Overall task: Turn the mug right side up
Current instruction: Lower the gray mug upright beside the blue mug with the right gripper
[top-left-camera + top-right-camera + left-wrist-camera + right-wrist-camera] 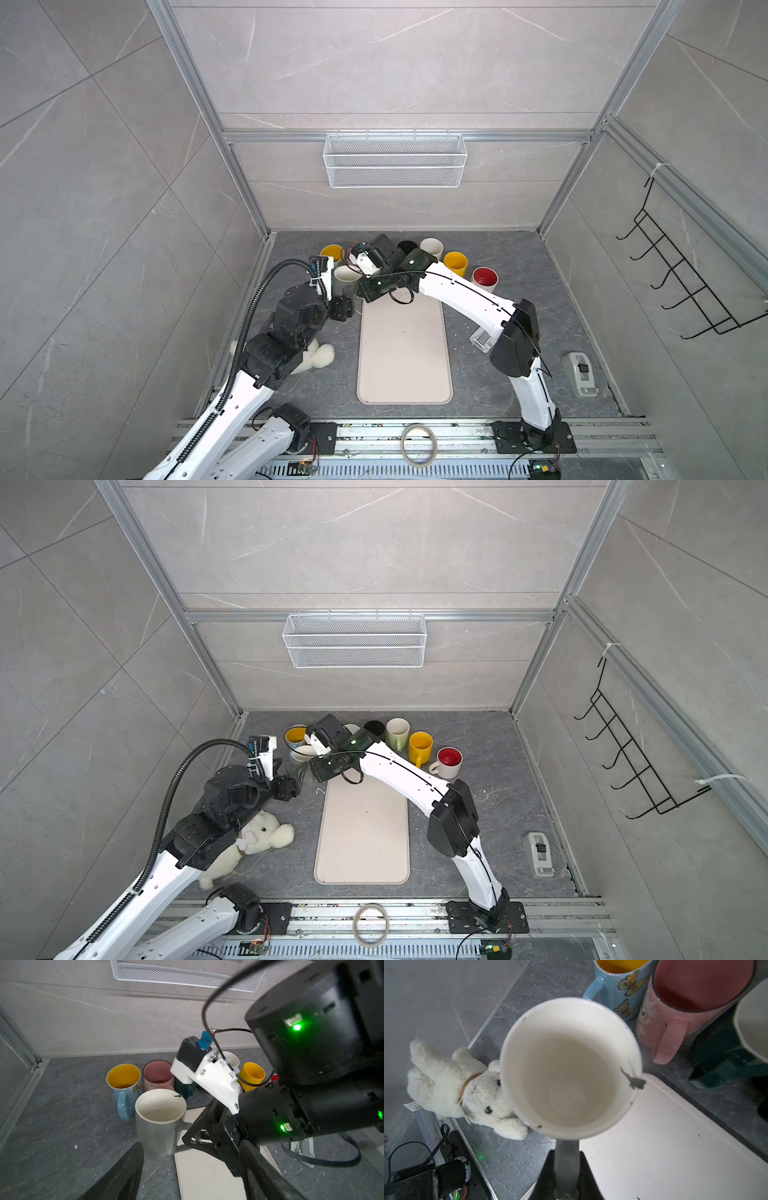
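Observation:
The bottom of the grey-white mug [346, 274] hangs above the spot beside the beige mat [403, 357]. My right gripper should keep holding it, moving about 11 cm down and about 3 cm outward until the mug touches the dark tabletop, and only then let go.
The mug [160, 1122] is pale grey-white and hangs mouth up above the dark table at the far left corner of the beige mat [403, 357]. Its empty inside [566, 1076] fills the right wrist view. My right gripper [566, 1159] is shut on the mug's handle [566, 1147], with a black finger [546, 1174] on each side. My left gripper [192, 1147] is open just in front of the mug, its fingers [126, 1169] wide apart with nothing between them. In a top view both wrists crowd over the mug [345, 276].
Several other mugs stand upright along the back: a blue butterfly one [124, 1082], a pink one [159, 1073], a yellow one [456, 262] and a red-lined one [484, 279]. A white plush toy [257, 837] lies under the left arm. A small white device [579, 374] sits at the right.

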`<state>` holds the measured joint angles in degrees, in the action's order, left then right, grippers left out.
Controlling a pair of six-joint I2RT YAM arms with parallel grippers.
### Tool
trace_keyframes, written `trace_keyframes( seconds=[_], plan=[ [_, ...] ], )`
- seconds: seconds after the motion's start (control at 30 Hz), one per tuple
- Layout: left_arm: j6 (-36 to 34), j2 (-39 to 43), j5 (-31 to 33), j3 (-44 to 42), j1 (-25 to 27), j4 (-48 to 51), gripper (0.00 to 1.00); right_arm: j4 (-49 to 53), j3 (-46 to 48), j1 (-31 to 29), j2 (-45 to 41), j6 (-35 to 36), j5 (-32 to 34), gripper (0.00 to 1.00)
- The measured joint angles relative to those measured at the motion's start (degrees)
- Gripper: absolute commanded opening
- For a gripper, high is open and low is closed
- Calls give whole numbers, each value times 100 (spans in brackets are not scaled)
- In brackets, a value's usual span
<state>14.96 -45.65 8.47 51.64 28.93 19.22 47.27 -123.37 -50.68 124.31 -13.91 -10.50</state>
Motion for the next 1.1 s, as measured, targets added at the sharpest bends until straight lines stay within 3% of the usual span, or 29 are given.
trace_keyframes(
  seconds=[0.43, 0.67, 1.1],
  plan=[
    [1346, -332, -2341, -1001, -2656, -927, 75, 514, -780, -269, 964, 216, 686, 0],
    [1565, -435, -2804, -1010, -3045, -1213, 76, 424, -756, -295, 1161, 210, 1139, 0],
    [1611, -339, -2852, -1082, -3121, -1349, 77, -833, 0, -302, 1167, 94, 1440, 0]
  ],
)
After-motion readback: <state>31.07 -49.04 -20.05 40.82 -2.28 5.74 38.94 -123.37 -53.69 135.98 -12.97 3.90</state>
